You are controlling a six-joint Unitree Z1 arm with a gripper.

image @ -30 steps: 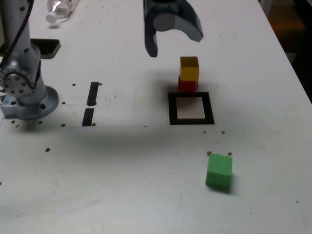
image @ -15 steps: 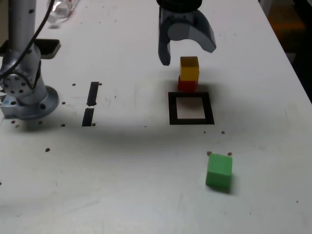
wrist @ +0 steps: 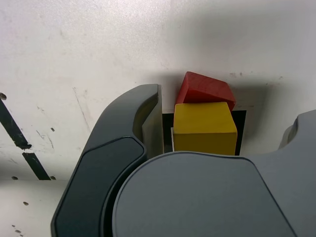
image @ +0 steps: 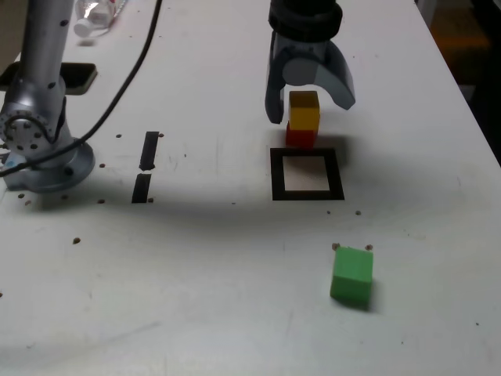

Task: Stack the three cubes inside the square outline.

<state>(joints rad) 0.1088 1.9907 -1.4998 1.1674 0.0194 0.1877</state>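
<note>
I should next use my gripper to grip the yellow cube [image: 304, 110] by its opposite sides, to build the stack inside the square outline.
A yellow cube [image: 304, 110] sits on top of a red cube [image: 300, 138], just beyond the far edge of the square outline [image: 276, 174] and not inside it. My gripper [image: 310, 110] is open and lowered around the yellow cube, one finger on each side, with gaps showing. In the wrist view the yellow cube [wrist: 204, 127] lies between the fingers [wrist: 148, 123], and the red cube [wrist: 205, 90] shows skewed under it. The green cube [image: 351, 274] stands alone on the table nearer the camera, towards the exterior view's right.
The arm's base [image: 39, 149] stands at the exterior view's left, with its cable running over the table. Two short black strips [image: 149, 150] lie between the base and the outline. A plastic bottle [image: 98, 16] lies at the far left.
My gripper has moved towards the exterior view's right and down, from beside the stack to straddling the yellow cube. The cubes have not moved.
</note>
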